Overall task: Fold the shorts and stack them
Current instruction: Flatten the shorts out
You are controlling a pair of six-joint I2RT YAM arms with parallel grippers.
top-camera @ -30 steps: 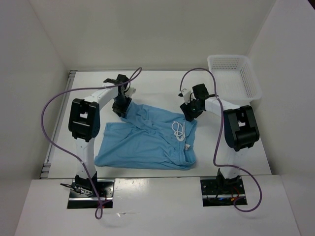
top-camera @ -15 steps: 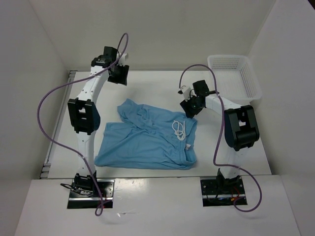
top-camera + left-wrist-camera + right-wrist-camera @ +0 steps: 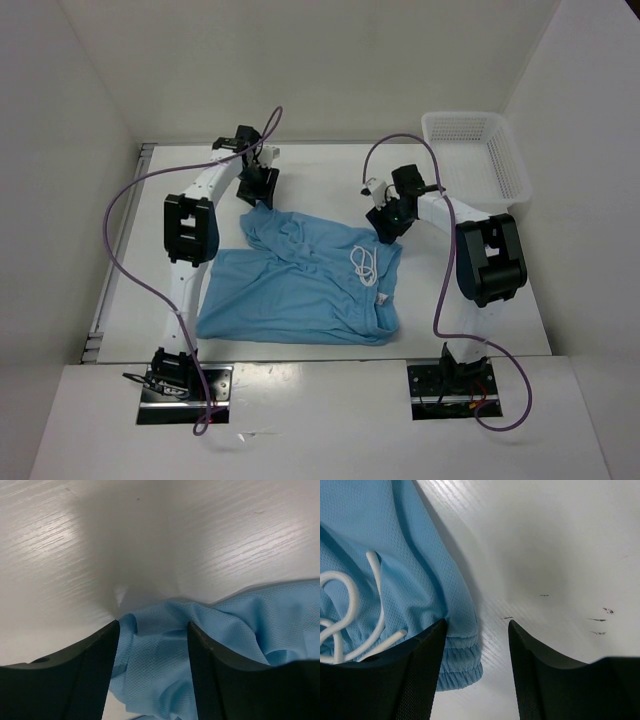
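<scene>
Next, my right gripper grabs the shorts (image 3: 300, 285) by the gathered far waistband corner (image 3: 389, 244), to straighten the shorts' far edge and fold it over.
The light sky-blue shorts (image 3: 300, 285) lie partly spread in the middle of the table, with a white drawstring (image 3: 362, 263) on top near the waistband. My left gripper (image 3: 260, 195) is low at their far-left corner. In the left wrist view it (image 3: 153, 625) is open, and the bunched fabric (image 3: 165, 650) lies between its fingers. My right gripper (image 3: 385, 228) is at the far-right corner. In the right wrist view it (image 3: 477, 622) is open, and the gathered waistband corner (image 3: 462, 655) lies between its fingers, beside the left one.
A white plastic mesh basket (image 3: 478, 150) stands at the back right of the table. White walls close in the back and both sides. Purple cables loop over both arms.
My left arm had swung back toward the rear wall, and has now come forward again to the shorts' far-left corner. My right arm has barely moved.
</scene>
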